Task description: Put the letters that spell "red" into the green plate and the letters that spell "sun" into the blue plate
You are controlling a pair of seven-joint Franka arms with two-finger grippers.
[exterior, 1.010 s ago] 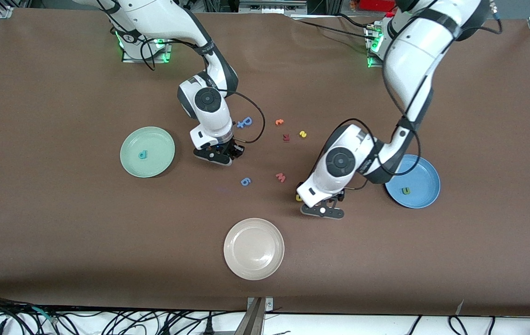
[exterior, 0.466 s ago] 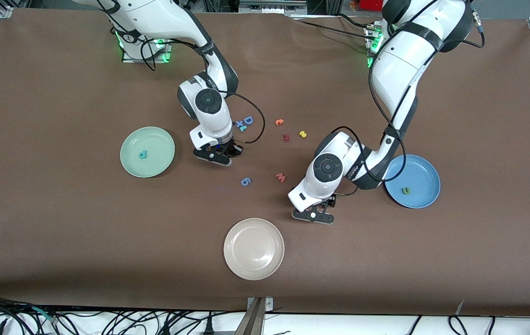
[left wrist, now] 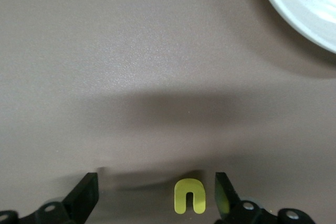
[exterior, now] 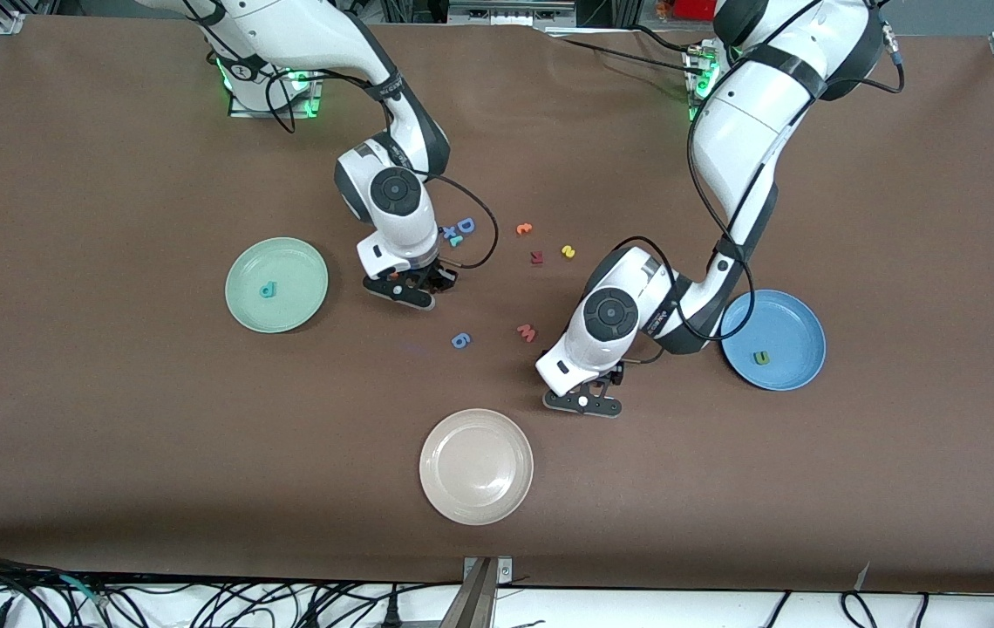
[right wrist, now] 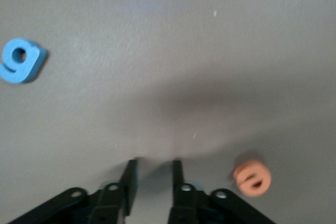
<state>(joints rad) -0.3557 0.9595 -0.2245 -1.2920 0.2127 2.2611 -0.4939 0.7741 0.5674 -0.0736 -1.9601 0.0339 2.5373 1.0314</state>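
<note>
I will grab the yellow "u" by its straight legs with my left gripper next, to help spell "sun" in the blue plate (exterior: 773,339).
My left gripper (left wrist: 155,182) (exterior: 582,403) is open and low over the table, near the cream plate. The yellow "u" (left wrist: 189,196) lies between its fingers, close to one of them. My right gripper (right wrist: 154,163) (exterior: 411,291) stands beside the green plate (exterior: 276,284), its fingers a little apart around bare table. The orange "e" (right wrist: 253,178) lies just outside one finger. The teal "d" (exterior: 267,290) lies in the green plate and the olive "n" (exterior: 759,357) in the blue plate (exterior: 773,339). On the table lie the yellow "s" (exterior: 568,251) and the small teal "r" (exterior: 456,241).
A cream plate (exterior: 476,467) (left wrist: 304,3) sits nearest the front camera. Loose letters lie mid-table: blue "D" (exterior: 465,226), another orange letter (exterior: 524,228), a dark red one (exterior: 536,257), a pink "w" (exterior: 526,332) and a blue "g" (exterior: 460,340) (right wrist: 18,61).
My left arm has swung toward the right arm's end and come down over the yellow "u". My right gripper's fingers have barely moved.
</note>
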